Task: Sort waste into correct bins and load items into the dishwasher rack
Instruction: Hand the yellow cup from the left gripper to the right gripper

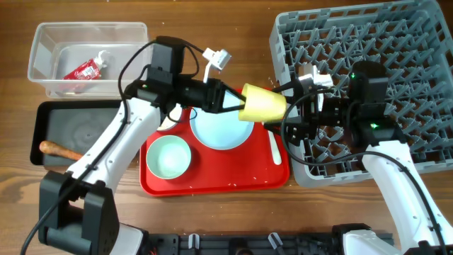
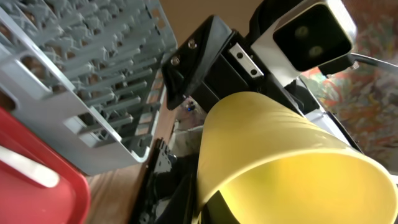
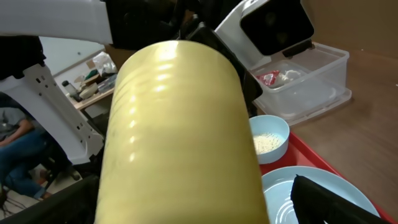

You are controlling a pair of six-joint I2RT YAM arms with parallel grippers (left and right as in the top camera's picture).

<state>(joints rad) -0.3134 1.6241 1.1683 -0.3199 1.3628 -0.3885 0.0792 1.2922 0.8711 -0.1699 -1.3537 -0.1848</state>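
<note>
The cup's rim needs to stay free to go into the dishwasher rack (image 1: 396, 71) opening first, so my right gripper should next grab the small yellow cup around its base end (image 1: 278, 108).
My left gripper (image 1: 237, 99) is shut on the rim of the small yellow cup (image 1: 263, 105), one finger inside it, and holds it on its side above the red tray's right end. The cup fills the left wrist view (image 2: 280, 155) and the right wrist view (image 3: 180, 130). My right gripper (image 1: 291, 117) is open at the cup's base, with a finger showing on each side of it. The grey dishwasher rack (image 1: 396, 71) is behind it. The light blue plate (image 1: 219, 131), mint-green bowl (image 1: 168, 156) and white spoon (image 1: 274, 149) lie on the tray. The light blue bowl (image 3: 268, 138) holds rice grains.
The red tray (image 1: 212, 183) sits mid-table. The clear tub (image 1: 49, 57) at the back left holds the red wrapper (image 1: 83, 69) and a white scrap (image 1: 105, 57). The black tray (image 1: 42, 127) holds the brown food stick (image 1: 60, 150).
</note>
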